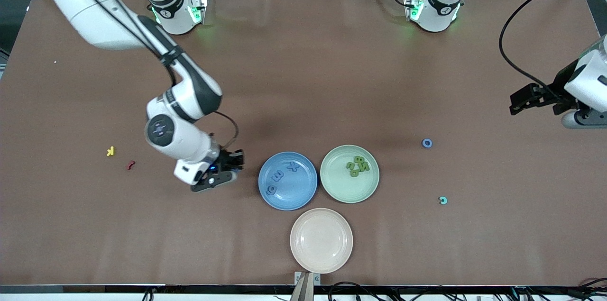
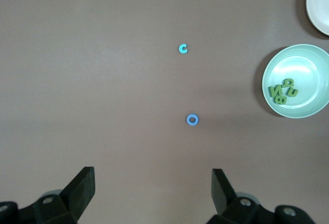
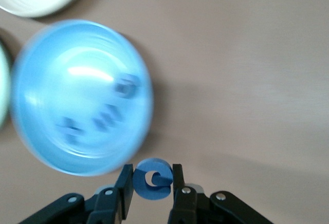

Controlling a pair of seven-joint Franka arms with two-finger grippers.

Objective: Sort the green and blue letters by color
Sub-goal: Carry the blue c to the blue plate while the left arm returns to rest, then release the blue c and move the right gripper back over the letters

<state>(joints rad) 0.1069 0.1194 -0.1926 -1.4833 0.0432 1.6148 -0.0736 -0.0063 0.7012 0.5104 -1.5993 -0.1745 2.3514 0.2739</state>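
The blue letter (image 3: pixel 153 179) now stays in my right gripper until it is over the blue plate, as the gripper's fingers have it outside the plate's rim (image 3: pixel 115 166). I should move my right gripper about 10 cm across, over the blue plate, first, then let go of the letter.
My right gripper (image 3: pixel 152 170) is shut on a blue letter (image 3: pixel 151 182), held flat between its fingers. It hangs low over the table (image 1: pixel 234 162) just beside the blue plate (image 1: pixel 301 188), toward the right arm's end. That plate (image 3: pixel 46 80) holds three blue letters (image 1: pixel 278 177). The green plate (image 1: pixel 340 188) beside it holds several green letters (image 1: pixel 356 166). A blue ring letter (image 1: pixel 427 143) and a teal c-shaped letter (image 1: pixel 443 200) lie loose on the table toward the left arm's end. My left gripper (image 1: pixel 518 103) waits open over that end; its view shows the ring (image 2: pixel 192 119) and the teal piece (image 2: pixel 183 49).
A cream plate (image 1: pixel 321 240) with nothing on it sits nearer the front camera than the two coloured plates. A small yellow k (image 1: pixel 110 151) and a small red piece (image 1: pixel 130 165) lie toward the right arm's end of the table.
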